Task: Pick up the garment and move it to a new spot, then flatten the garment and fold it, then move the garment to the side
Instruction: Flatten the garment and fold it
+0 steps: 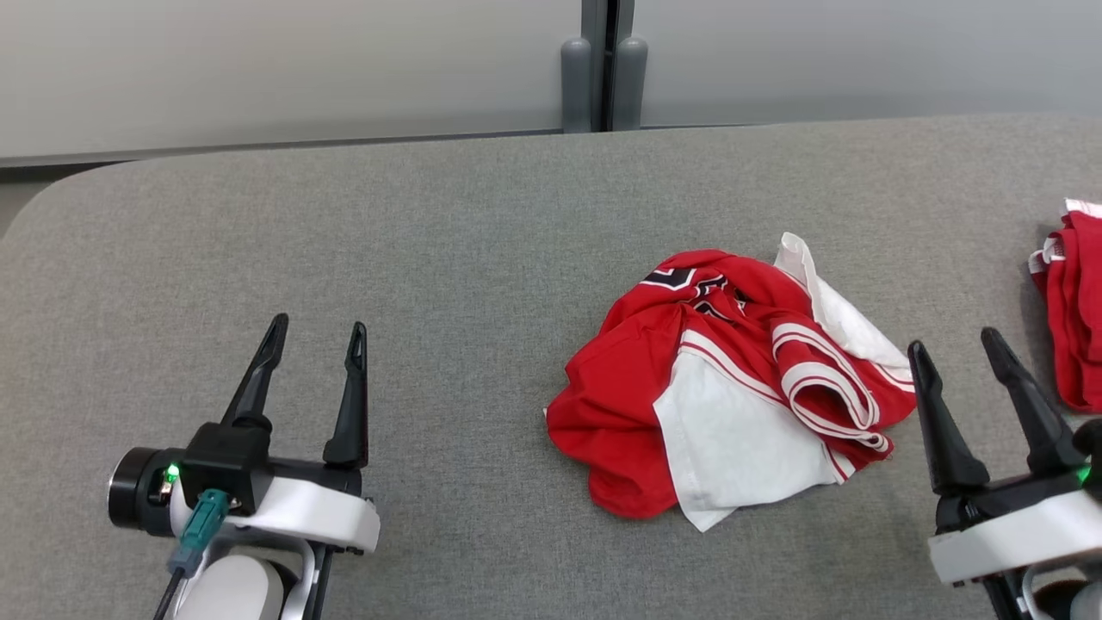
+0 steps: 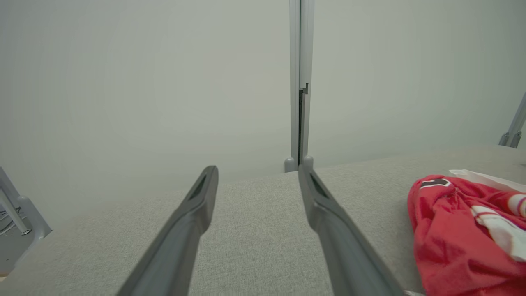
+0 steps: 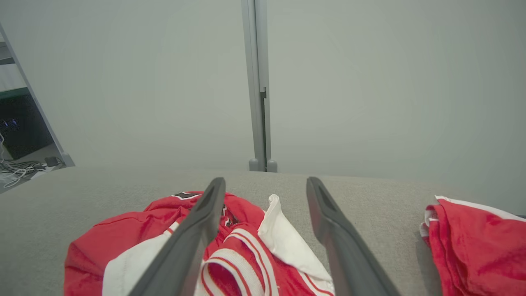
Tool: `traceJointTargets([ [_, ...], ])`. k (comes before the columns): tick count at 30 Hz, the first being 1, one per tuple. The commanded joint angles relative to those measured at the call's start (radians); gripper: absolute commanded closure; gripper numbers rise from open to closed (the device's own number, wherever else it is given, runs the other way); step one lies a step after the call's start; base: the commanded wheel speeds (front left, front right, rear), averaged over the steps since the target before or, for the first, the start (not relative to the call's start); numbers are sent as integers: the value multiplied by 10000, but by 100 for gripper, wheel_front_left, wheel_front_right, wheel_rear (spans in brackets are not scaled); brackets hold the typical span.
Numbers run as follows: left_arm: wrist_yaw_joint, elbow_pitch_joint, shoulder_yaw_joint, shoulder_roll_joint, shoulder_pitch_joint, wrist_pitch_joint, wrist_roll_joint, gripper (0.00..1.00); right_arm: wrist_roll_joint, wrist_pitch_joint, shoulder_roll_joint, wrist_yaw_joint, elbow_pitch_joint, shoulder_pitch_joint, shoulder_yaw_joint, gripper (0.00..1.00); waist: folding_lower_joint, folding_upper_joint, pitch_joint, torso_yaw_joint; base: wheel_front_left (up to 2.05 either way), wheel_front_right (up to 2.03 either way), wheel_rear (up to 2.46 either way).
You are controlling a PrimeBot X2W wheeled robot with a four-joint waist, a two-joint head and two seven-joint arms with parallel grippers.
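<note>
My right gripper is going to grab the garment (image 1: 723, 379) by that white edge (image 1: 793, 248) next, the one that lies on the near side of the crumpled heap.
A crumpled red and white garment (image 1: 723, 379) lies in a heap on the grey table (image 1: 448, 224), right of centre. My right gripper (image 1: 956, 340) stands open just off the heap's right edge, nothing between its fingers. The right wrist view looks over the garment (image 3: 135, 238) with the open right gripper (image 3: 266, 183) above its right part. My left gripper (image 1: 317, 325) is open at the lower left, well apart from the heap. Past the open left gripper (image 2: 258, 172) in the left wrist view, the garment (image 2: 460, 234) sits at the right edge.
A second red and white piece of clothing (image 1: 1076, 310) lies at the table's right edge, also at the right in the right wrist view (image 3: 476, 242). A pale wall with a grey post (image 1: 604, 69) runs behind the table. Bare cloth surface spreads across the left and far side.
</note>
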Motion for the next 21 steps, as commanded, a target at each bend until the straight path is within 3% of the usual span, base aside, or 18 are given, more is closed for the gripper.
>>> traceJointTargets([
  [1, 87, -53, 57, 59, 217, 28, -60, 0, -73, 49, 89, -1, -118, 278, 18, 0, 0, -1, -232, -54, 0, 0, 0],
  [9, 298, -371, 127, 278, 1026, 273, -188, 0, -132, 187, 588, -1, -371, 958, -67, 0, 0, -1, -787, -192, 0, 0, 0],
  [21, 420, -818, -17, 384, 1521, 593, -252, 0, -132, 462, 734, -1, -519, 1154, -308, 0, 0, -1, -988, -71, 0, 0, 0],
])
